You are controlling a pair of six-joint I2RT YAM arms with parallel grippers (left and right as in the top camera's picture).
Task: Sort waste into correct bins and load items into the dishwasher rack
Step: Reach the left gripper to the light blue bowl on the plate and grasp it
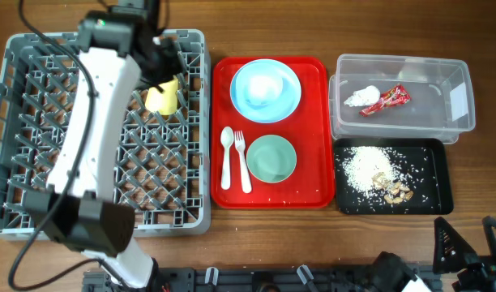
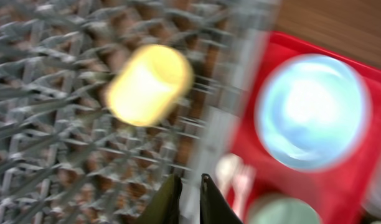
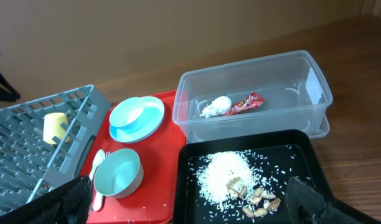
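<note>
The robot should use its left gripper to grab the pale blue bowl by its rim on the clear tub's side (image 1: 281,85), so the bowl's bottom stays free to tip into the dishwasher rack (image 1: 37,195).
The yellow cup (image 1: 162,97) lies on its side in the grey dishwasher rack (image 1: 37,195), near its back right corner. My left gripper (image 1: 163,58) hovers over that corner; in the blurred left wrist view its fingers (image 2: 189,199) are shut and empty, with the cup (image 2: 150,84) apart ahead. On the red tray (image 1: 313,182) sit the pale blue bowl (image 1: 264,85) on the pale blue plate (image 1: 290,99), the mint bowl (image 1: 271,158), the spoon (image 1: 226,158) and the fork (image 1: 242,161). My right gripper (image 3: 190,208) is open and empty, raised near the table's front right.
The clear tub (image 1: 442,122) holds the white napkin (image 1: 361,99) and the red wrapper (image 1: 387,99). The black tray (image 1: 434,195) in front of it holds rice (image 1: 368,165) and brown scraps (image 1: 394,189). Loose rice grains dot the black tray.
</note>
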